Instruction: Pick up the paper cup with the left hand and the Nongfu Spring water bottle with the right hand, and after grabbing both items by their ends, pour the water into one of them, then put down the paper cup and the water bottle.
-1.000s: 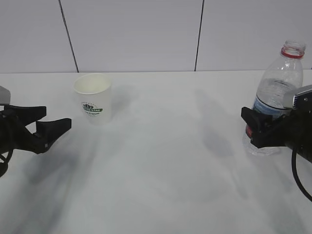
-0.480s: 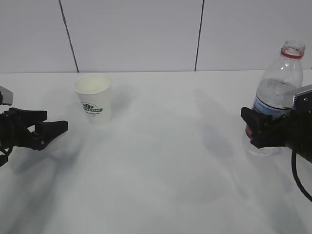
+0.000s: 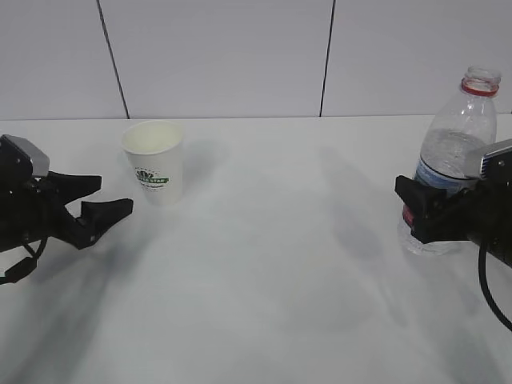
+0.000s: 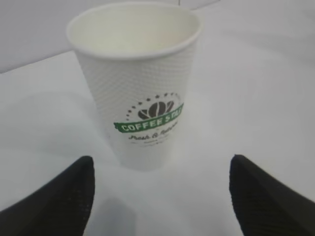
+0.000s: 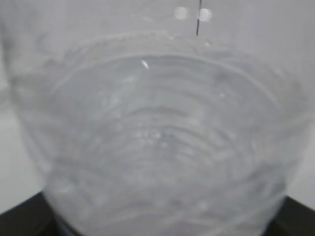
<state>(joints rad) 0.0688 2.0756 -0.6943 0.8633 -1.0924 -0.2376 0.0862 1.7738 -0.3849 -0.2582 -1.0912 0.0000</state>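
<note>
My left gripper is going to grab the paper cup by its narrower lower side (image 3: 162, 187) next, since the cup widens to a wide rim (image 3: 154, 150) and narrows toward its base.
The paper cup (image 3: 152, 160) stands upright on the table at the back left, white with a green logo; in the left wrist view the paper cup (image 4: 142, 88) is straight ahead, dimpled and empty. My left gripper (image 3: 114, 194) is just left of it, apart from it, open, and its fingers (image 4: 69, 196) frame the cup's base. The Nongfu Spring water bottle (image 3: 460, 132) stands uncapped at the far right with clear water inside. My right gripper (image 3: 416, 210) is shut on its lower body. The bottle (image 5: 162, 128) fills the right wrist view, with the gripper (image 5: 160, 219) at both bottom corners.
The white table (image 3: 272, 264) spreads between the two arms. A white panelled wall (image 3: 224, 56) runs along the back edge, close behind the cup and bottle.
My left gripper has moved right toward the cup, its tips now close to the cup's side. The right gripper and the bottle have stayed put.
</note>
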